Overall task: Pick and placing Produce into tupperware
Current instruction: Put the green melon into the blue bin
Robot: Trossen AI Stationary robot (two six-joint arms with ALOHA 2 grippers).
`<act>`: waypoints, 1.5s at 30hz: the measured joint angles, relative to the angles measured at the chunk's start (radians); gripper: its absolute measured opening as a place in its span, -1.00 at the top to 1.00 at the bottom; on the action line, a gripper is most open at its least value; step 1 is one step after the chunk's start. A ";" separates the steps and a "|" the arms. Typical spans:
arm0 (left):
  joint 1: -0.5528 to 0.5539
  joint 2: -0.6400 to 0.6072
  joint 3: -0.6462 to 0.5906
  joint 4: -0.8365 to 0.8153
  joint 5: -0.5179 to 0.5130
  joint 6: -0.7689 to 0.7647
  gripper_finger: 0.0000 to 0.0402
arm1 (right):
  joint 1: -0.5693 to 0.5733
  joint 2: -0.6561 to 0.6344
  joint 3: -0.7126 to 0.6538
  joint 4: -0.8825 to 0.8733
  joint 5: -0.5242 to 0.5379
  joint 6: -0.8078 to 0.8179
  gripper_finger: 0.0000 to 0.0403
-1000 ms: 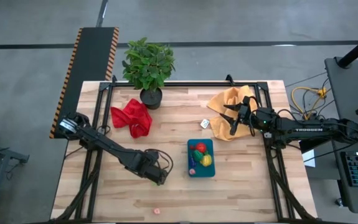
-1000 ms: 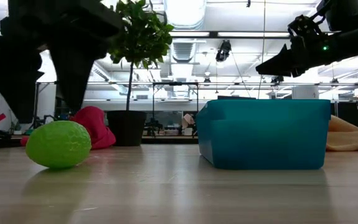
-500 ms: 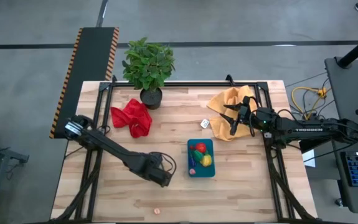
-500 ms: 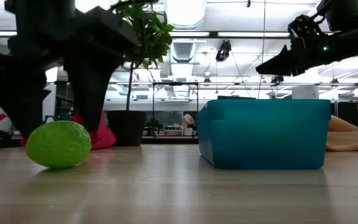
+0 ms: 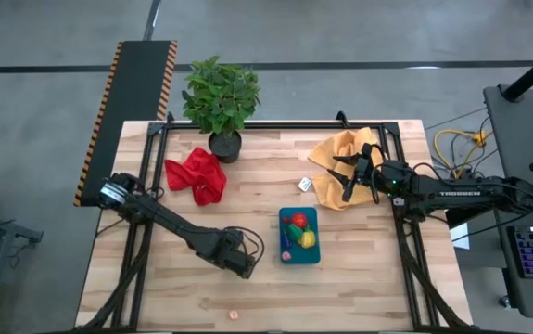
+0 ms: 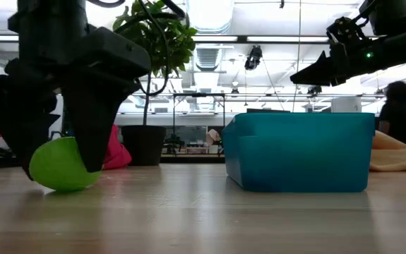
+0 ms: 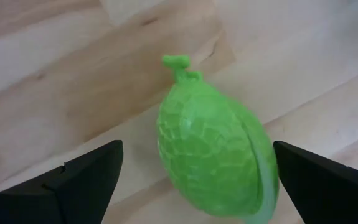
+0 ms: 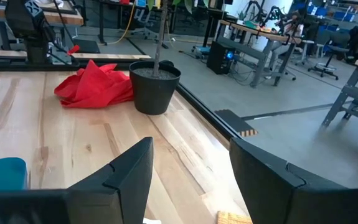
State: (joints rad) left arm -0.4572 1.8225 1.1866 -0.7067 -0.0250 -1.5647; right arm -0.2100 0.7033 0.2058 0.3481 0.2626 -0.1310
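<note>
My left gripper needs to close on the green fruit (image 7: pixel 213 158) now, because its fingers are on either side of the fruit. Closing now would hold it.
A green toy fruit (image 7: pixel 213 158) with a small stem lies on its side on the wooden table, left of the tupperware. My left gripper (image 7: pixel 197 144) points down over it, open, one finger on each side of it (image 6: pixel 58 134); in the high view the gripper (image 5: pixel 243 264) hides the fruit. The teal tupperware (image 5: pixel 298 252) holds red, yellow and green produce (image 5: pixel 298 232). My right gripper (image 5: pixel 345 181) hangs open and empty above the mustard cloth at the table's right.
A potted plant (image 5: pixel 220 97) stands at the far edge, with a red cloth (image 5: pixel 196 176) beside it. A mustard cloth (image 5: pixel 336 148) lies far right, a small white piece (image 5: pixel 305 186) near it. A pink speck (image 5: pixel 233 314) sits by the near edge.
My left gripper has come down over the green fruit, staying open, so its fingers now reach past the fruit's sides. The fruit has stayed where it was.
</note>
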 joint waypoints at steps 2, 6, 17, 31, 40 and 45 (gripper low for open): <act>0.006 0.000 -0.001 0.001 -0.002 0.007 -0.97 | 0.000 0.000 0.000 0.000 0.000 0.000 -0.02; 0.017 0.000 -0.002 0.001 -0.006 0.032 -0.93 | 0.000 0.000 0.000 0.000 0.000 0.000 -0.02; 0.019 0.000 -0.002 0.002 -0.001 0.063 -0.44 | 0.000 0.000 0.000 0.000 0.000 0.000 -0.02; 0.020 -0.012 0.000 0.002 0.002 0.089 0.01 | 0.000 0.000 0.000 0.000 0.000 -0.001 -0.02; 0.055 -0.023 0.013 0.000 0.005 0.171 0.00 | 0.000 0.000 0.000 0.000 0.000 -0.002 -0.02; 0.102 -0.023 0.044 -0.001 -0.002 0.265 0.00 | 0.000 0.000 0.000 0.000 0.000 -0.004 -0.02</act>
State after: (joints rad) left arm -0.3549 1.7992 1.2303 -0.7074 -0.0274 -1.2998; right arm -0.2100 0.7033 0.2058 0.3485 0.2626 -0.1349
